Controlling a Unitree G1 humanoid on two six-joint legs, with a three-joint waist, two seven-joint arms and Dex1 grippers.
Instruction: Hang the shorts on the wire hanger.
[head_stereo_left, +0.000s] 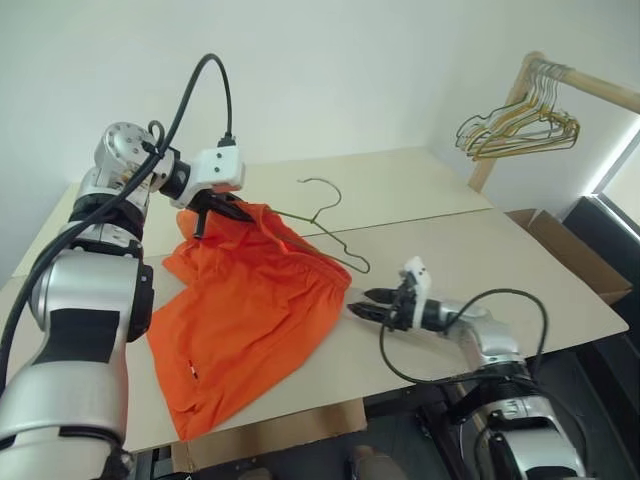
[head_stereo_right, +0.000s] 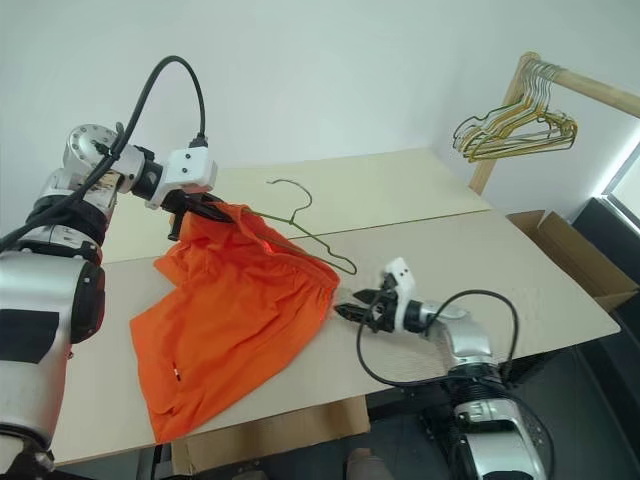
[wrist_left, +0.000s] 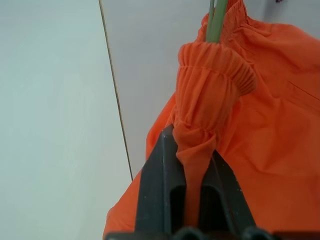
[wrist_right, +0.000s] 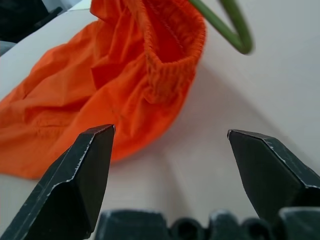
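Observation:
Next, my right gripper grabs the shorts by the other end of their waistband (head_stereo_left: 335, 275) to hang the shorts (head_stereo_left: 250, 320) on the wire hanger.
The bright orange shorts (head_stereo_left: 250, 320) lie spread on the beige table (head_stereo_left: 480, 250), with one waistband corner lifted at the back left. My left gripper (head_stereo_left: 215, 212) is shut on that bunched waistband (wrist_left: 200, 115). The thin greenish wire hanger (head_stereo_left: 325, 215) runs into the waistband; its hook points toward the back and its lower bend (wrist_right: 235, 30) sticks out at the shorts' right corner. My right gripper (head_stereo_left: 362, 305) hovers low over the table just right of that corner, open, with nothing between its fingers (wrist_right: 85, 170).
A bunch of gold and dark hangers (head_stereo_left: 520, 125) hangs on a wooden rail at the back right. An open cardboard box (head_stereo_left: 580, 255) stands beyond the table's right edge. A seam (head_stereo_left: 430, 222) crosses the table behind the shorts.

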